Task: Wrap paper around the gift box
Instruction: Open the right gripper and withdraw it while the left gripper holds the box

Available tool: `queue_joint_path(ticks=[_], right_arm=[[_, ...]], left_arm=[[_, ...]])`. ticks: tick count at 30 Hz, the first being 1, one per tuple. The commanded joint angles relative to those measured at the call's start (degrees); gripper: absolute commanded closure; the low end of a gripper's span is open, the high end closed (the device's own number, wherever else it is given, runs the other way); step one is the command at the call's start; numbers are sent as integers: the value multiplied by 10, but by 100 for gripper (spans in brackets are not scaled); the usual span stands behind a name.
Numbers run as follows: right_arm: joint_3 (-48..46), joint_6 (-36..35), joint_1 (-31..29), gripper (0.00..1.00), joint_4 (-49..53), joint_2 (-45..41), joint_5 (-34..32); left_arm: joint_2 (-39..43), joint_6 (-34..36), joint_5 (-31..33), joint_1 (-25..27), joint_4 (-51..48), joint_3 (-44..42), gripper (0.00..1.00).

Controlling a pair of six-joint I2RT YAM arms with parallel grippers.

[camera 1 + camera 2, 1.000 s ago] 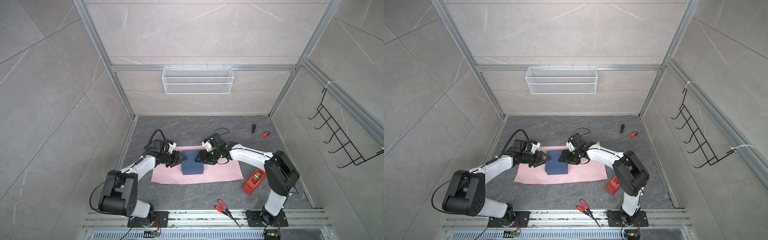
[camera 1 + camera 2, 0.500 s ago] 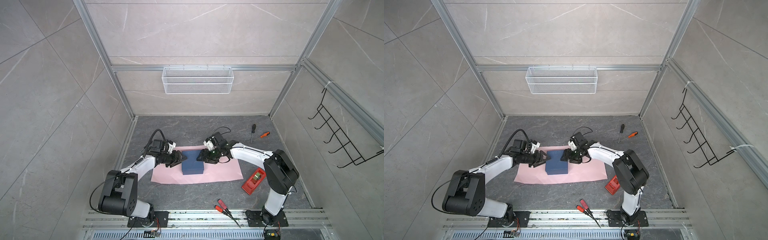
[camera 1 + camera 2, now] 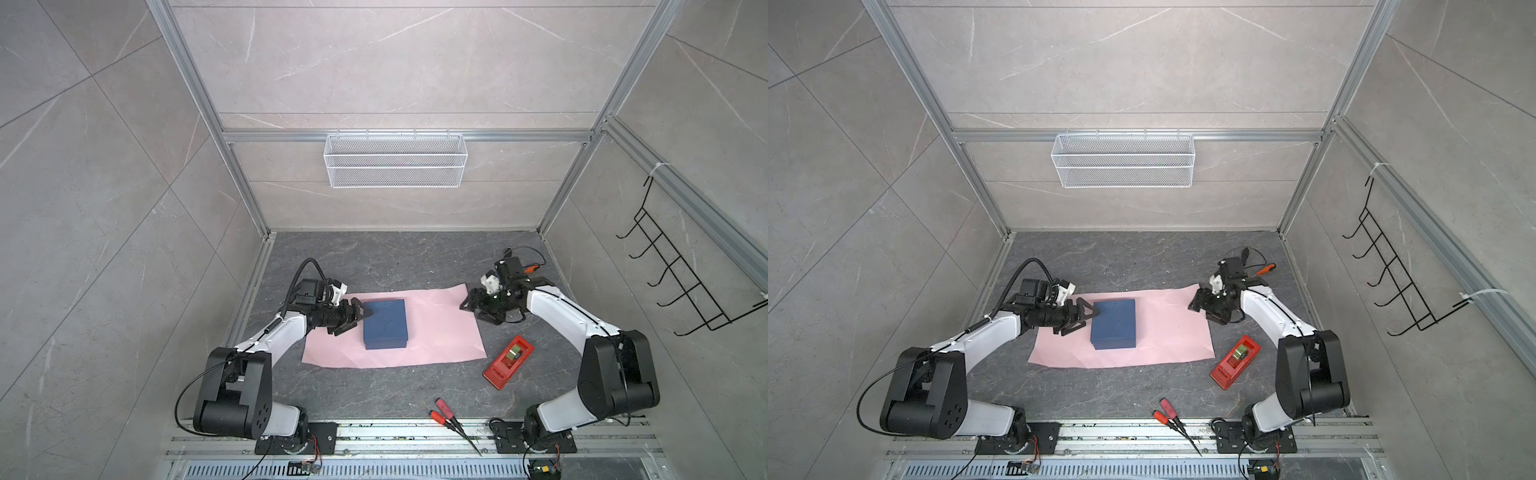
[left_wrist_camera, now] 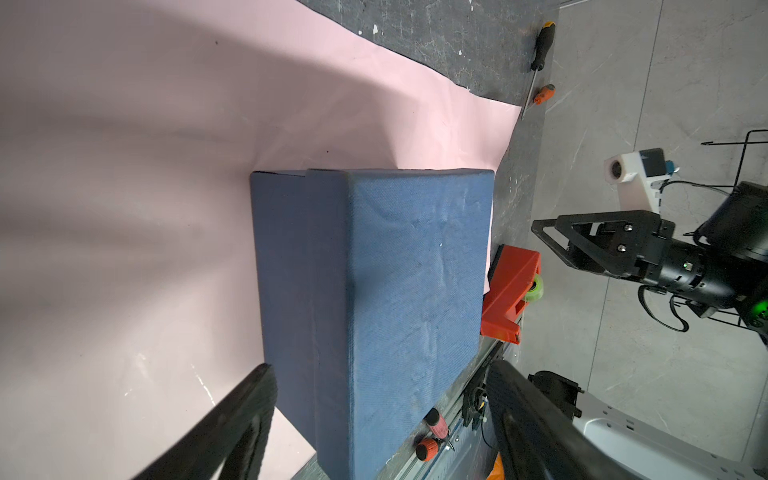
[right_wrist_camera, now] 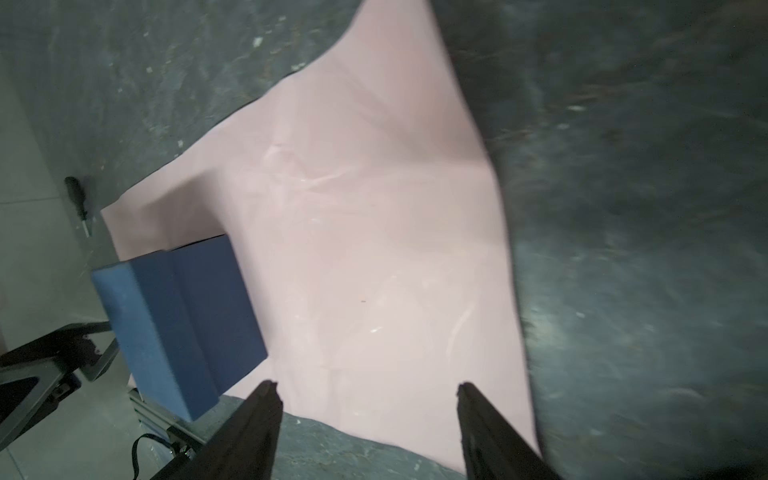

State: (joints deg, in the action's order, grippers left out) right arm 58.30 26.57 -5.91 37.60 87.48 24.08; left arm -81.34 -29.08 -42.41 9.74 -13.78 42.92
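Observation:
My right gripper pinches the pale pink paper (image 3: 440,332) by the edge farthest from the gift box next, to wrap it over.
The navy gift box (image 3: 384,324) (image 3: 1113,324) sits on the left part of the pale pink paper (image 3: 440,332) (image 3: 1169,332), which lies flat on the dark floor. My left gripper (image 3: 355,322) (image 3: 1081,322) is open at the box's left side, one fingertip over its far left corner. In the left wrist view the box (image 4: 374,270) fills the space ahead of that gripper (image 4: 380,365), with no grip on it. My right gripper (image 3: 478,313) (image 3: 1205,314) is open and empty at the paper's far right corner. In the right wrist view this gripper (image 5: 365,386) hangs over the paper's edge (image 5: 374,249).
A red tape dispenser (image 3: 509,361) (image 3: 1235,361) lies on the floor just right of the paper. Two red-handled tools (image 3: 446,411) lie near the front rail. An orange-handled screwdriver (image 3: 1264,269) shows behind my right wrist. A wire basket (image 3: 395,166) hangs on the back wall.
My right gripper has left the box's right side and moved right to the paper's right edge. My left gripper has opened wider and stayed beside the box.

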Motion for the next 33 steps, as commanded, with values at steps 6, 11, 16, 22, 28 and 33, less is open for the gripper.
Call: queue_joint_path(ticks=[6, 11, 16, 22, 28, 33], right_arm=[[-36, -71, 81, 31, 1, 26, 37], [-43, -92, 84, 33, -13, 63, 64], [-57, -105, 84, 34, -23, 85, 74], [-86, -109, 83, 39, -48, 89, 122], [-109, -114, 81, 48, -60, 77, 158], [-120, -118, 79, 53, -63, 70, 162]], left_arm=[[-10, 20, -14, 8, -17, 6, 18], [-20, 22, -11, 13, -17, 7, 19], [-29, 24, -12, 21, -17, 12, 20], [-39, 23, -9, 22, -12, 13, 20], [-44, 21, -8, 24, -9, 18, 20], [-46, 20, -7, 24, -10, 22, 20]])
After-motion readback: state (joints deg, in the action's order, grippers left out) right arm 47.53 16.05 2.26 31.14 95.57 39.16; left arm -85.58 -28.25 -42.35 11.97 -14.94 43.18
